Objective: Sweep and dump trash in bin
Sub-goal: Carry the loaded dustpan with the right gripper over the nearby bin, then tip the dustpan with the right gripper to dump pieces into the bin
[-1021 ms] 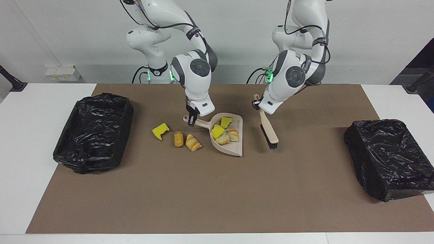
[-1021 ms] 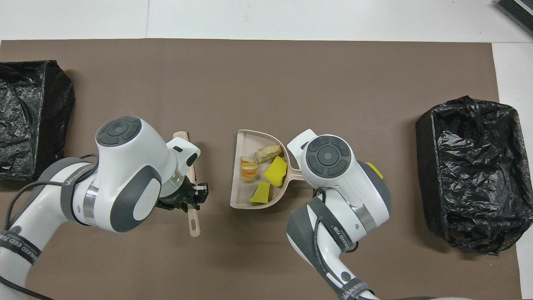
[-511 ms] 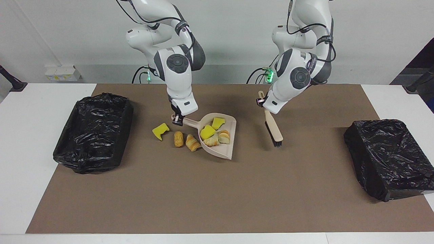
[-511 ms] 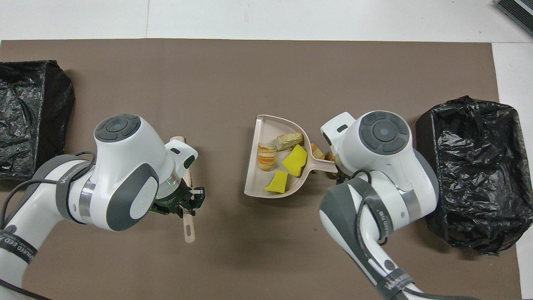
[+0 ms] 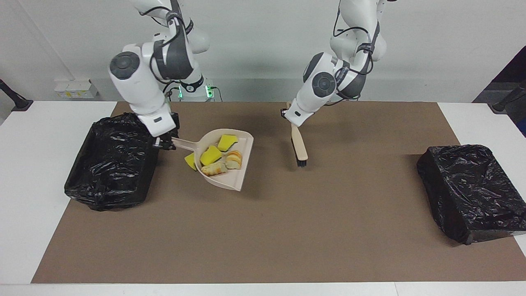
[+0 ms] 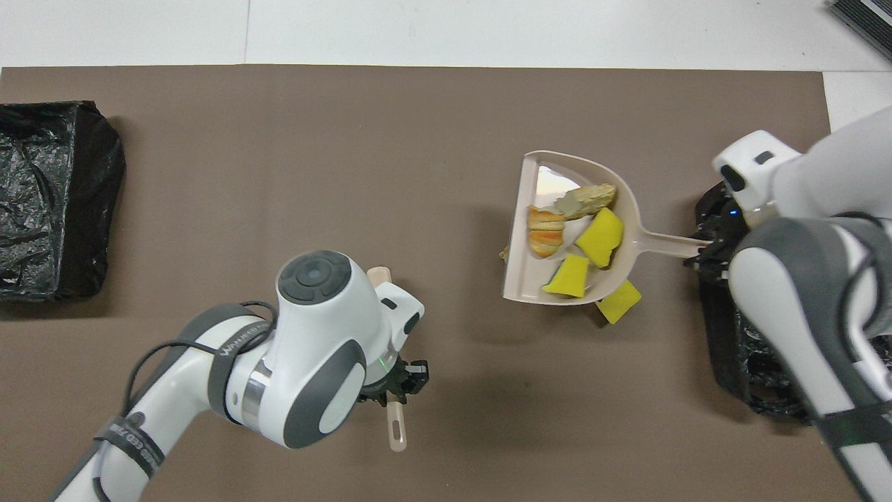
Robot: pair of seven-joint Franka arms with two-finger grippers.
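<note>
The beige brush (image 6: 396, 428) hangs tilted above the brown mat, so for now it stays held in my left gripper. I should move the gripper about 9 cm back toward my base and lower it about 4 cm first, then let go of the brush.
My right gripper (image 5: 162, 142) (image 6: 704, 251) is shut on the handle of the beige dustpan (image 5: 230, 181) (image 6: 529, 293) and holds it above the mat, beside the black-lined bin (image 5: 113, 160) (image 6: 766, 362) at the right arm's end. In the pan lie two yellow sponge chunks (image 5: 211, 155) (image 6: 603, 237) and two bread lumps (image 5: 234, 159) (image 6: 545, 231). One yellow chunk (image 5: 190, 161) (image 6: 619, 302) lies on the mat under the pan's edge. Other bread lumps are mostly hidden beneath the pan. My left gripper (image 5: 286, 112) (image 6: 394, 387) is shut on the beige brush (image 5: 299, 148), bristles down.
A second black-lined bin (image 5: 472, 191) (image 6: 49, 202) stands at the left arm's end of the table. A brown mat (image 5: 287, 238) covers the table between the two bins.
My right arm has lifted the loaded dustpan and carried it toward the bin at its end, passing over the loose trash. My left arm has moved the brush the same way.
</note>
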